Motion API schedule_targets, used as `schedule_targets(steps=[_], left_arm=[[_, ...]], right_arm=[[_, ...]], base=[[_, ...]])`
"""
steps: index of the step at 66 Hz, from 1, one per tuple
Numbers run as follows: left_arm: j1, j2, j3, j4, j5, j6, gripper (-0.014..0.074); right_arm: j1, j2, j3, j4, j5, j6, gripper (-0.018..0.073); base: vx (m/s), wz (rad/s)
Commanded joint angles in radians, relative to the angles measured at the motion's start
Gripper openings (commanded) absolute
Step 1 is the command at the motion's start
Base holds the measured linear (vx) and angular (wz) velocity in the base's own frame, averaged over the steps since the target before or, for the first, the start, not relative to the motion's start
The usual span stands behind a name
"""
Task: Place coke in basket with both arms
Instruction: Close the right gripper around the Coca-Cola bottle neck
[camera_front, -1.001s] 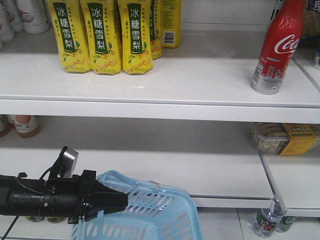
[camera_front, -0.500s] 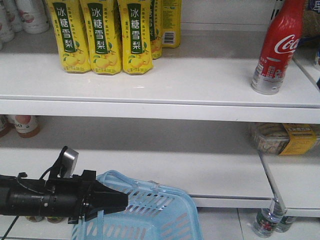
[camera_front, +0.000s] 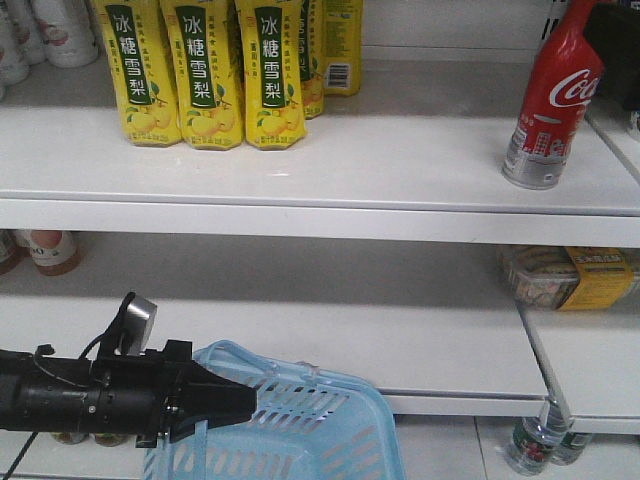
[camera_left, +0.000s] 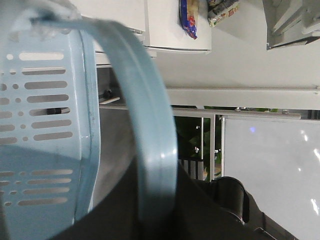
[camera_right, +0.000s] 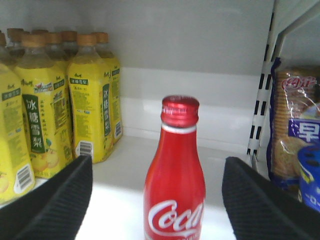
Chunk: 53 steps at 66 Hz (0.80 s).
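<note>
I will grab the coke with my right gripper next by its upper body below the cap (camera_front: 573, 60), to put it in the basket (camera_front: 320, 420).
The coke (camera_front: 550, 95), a slim red Coca-Cola container with a silver lower part, stands upright on the upper shelf at the right. In the right wrist view the coke (camera_right: 175, 175) sits centred between the two black fingers (camera_right: 55, 200) of my right gripper (camera_right: 157, 165), which is open and not touching it. That gripper (camera_front: 615, 45) shows as a dark shape by the coke's neck. The light blue basket (camera_front: 320, 420) hangs at the bottom left, with my left gripper (camera_front: 225, 400) shut on its flat handle (camera_left: 145, 110). The basket's slotted wall (camera_left: 45, 100) fills only the left part of the left wrist view.
Yellow pear-drink bottles (camera_front: 200, 70) stand in a row on the white upper shelf (camera_front: 330, 170), left of the coke (camera_right: 40, 120). Biscuit packets (camera_right: 295, 130) sit behind a slotted upright on the right. A packaged food tray (camera_front: 570, 275) lies on the lower shelf.
My right gripper has come into the front view at the top right, beside the coke's neck. The left arm and basket have not moved.
</note>
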<state>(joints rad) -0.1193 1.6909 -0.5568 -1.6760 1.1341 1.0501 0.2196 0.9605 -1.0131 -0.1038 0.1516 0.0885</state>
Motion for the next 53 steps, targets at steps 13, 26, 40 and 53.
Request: schedule_targets(steps=[13, 26, 40, 53], left_arm=[[-0.004, -0.044, -0.019, -0.097, 0.099, 0.007, -0.0006], [-0.004, -0.044, -0.019, -0.097, 0.099, 0.007, -0.0006], [-0.004, -0.044, -0.019, -0.097, 0.099, 0.007, -0.0006], [-0.004, -0.044, -0.019, -0.097, 0.099, 0.007, -0.0006]], right_arm=[[0.0, 0.079, -0.104, -0.043, -0.048, -0.007, 0.0517], [0.0, 0.114, -0.104, -0.043, -0.057, -0.007, 0.0517], [0.0, 0.137, -0.104, -0.043, -0.107, -0.007, 0.0517], [-0.002, 0.147, -0.104, -0.042, -0.117, -0.007, 0.0517]], base=[[0.0, 0.0], [0.0, 0.0], [0.0, 0.0], [0.0, 0.0]])
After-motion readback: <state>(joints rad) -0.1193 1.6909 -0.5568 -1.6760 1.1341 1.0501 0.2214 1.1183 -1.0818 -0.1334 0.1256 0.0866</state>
